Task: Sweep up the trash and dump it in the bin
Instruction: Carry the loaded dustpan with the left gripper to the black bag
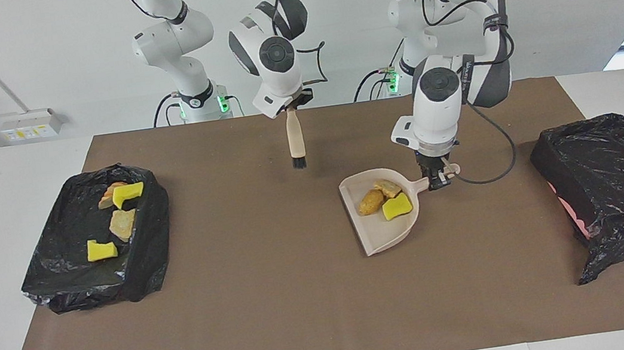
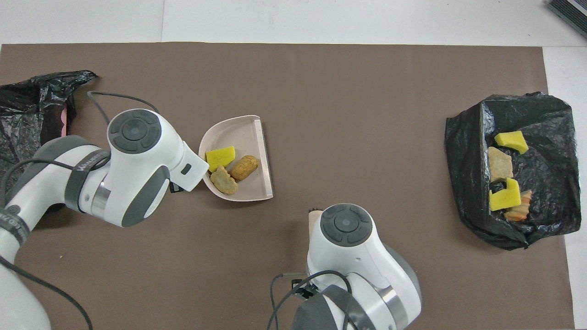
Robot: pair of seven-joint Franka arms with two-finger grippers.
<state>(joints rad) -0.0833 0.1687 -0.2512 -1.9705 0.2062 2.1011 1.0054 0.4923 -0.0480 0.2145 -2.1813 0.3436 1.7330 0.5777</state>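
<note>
My right gripper should keep holding the beige brush and lower it about 7 cm first before letting go, because the brush is high above the brown mat and would drop if I opened now.
My left gripper (image 1: 438, 177) is shut on the handle of the beige dustpan (image 1: 381, 237), holding it level just over the brown mat. Three pieces of trash lie in the pan: a yellow sponge chunk (image 1: 397, 206), a brown lump (image 1: 371, 201) and a tan bread piece (image 1: 389, 188). From above, the dustpan (image 2: 238, 130) shows the sponge (image 2: 220, 157), lump (image 2: 244, 167) and bread (image 2: 224, 179). My right gripper (image 1: 292, 105) is shut on the beige brush (image 1: 295, 138), which is held about level, bristles pointing away from the robots, well above the mat. Both hands are hidden under their wrists in the overhead view.
A black-bagged bin (image 1: 147, 251) at the right arm's end holds several sponge and bread pieces (image 1: 124, 222). A second black-bagged bin (image 1: 605, 160) stands at the left arm's end, its pink wall showing, with nothing visible in it. The brown mat (image 1: 282, 311) covers the table.
</note>
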